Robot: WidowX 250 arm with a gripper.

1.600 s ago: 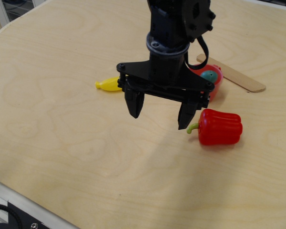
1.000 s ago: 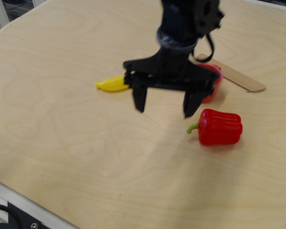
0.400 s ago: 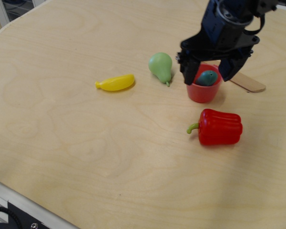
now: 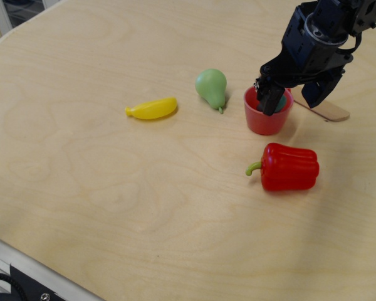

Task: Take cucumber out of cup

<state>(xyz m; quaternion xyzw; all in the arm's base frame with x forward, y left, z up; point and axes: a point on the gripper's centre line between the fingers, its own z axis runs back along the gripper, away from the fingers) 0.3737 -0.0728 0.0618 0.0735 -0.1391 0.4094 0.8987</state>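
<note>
My gripper picks up the teal cucumber by its exposed end [image 4: 281, 103] next, to take it out of the red cup [image 4: 265, 120].
The red cup [image 4: 265, 120] stands upright on the wooden table, right of centre. The teal cucumber [image 4: 281, 101] lies inside it, and only a sliver shows past a gripper finger. My black gripper [image 4: 291, 105] comes down from the upper right and is open. Its left finger [image 4: 269, 99] dips into the cup's mouth, against or just in front of the cucumber. Its right finger [image 4: 317, 92] hangs outside the cup to the right, above a wooden stick. I cannot tell whether the finger touches the cucumber.
A pale-green pear [image 4: 211, 88] lies just left of the cup. A yellow banana [image 4: 151, 109] lies farther left. A red bell pepper [image 4: 289, 167] lies in front of the cup. A flat wooden stick [image 4: 330, 111] lies behind and right. The table's front edge [image 4: 31, 266] runs at bottom left.
My gripper has moved from the table's middle to the right and back, then lowered over the cup. Its left finger now reaches into the cup and hides most of the cucumber.
</note>
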